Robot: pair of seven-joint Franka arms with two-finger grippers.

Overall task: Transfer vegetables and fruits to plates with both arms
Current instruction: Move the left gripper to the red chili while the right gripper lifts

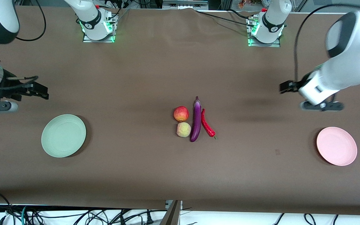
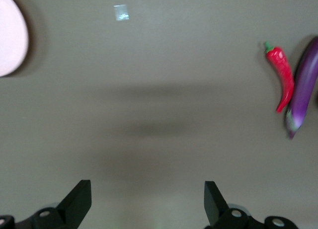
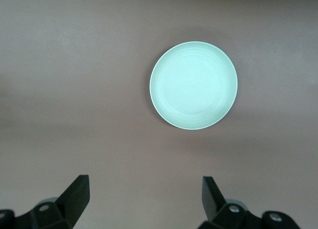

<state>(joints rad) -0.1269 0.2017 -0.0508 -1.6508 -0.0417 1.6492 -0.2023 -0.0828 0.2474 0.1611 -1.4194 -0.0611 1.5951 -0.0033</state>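
My left gripper grabs the red chili pepper by the thick end of its red body, near the stem, next, to transfer it to the pink plate.
The purple eggplant lies mid-table with the red chili pepper beside it toward the left arm's end. The red-orange apple and the paler peach sit beside it toward the right arm's end. The mint green plate is at the right arm's end, the pink plate at the left arm's end; both are empty. My left gripper is open over bare table, seeing the chili, the eggplant and the pink plate's edge. My right gripper is open over bare table beside the green plate.
The brown table cover ends at the front edge, where cables hang below. The arm bases stand at the table's back edge. A small pale mark lies on the cover beside the pink plate.
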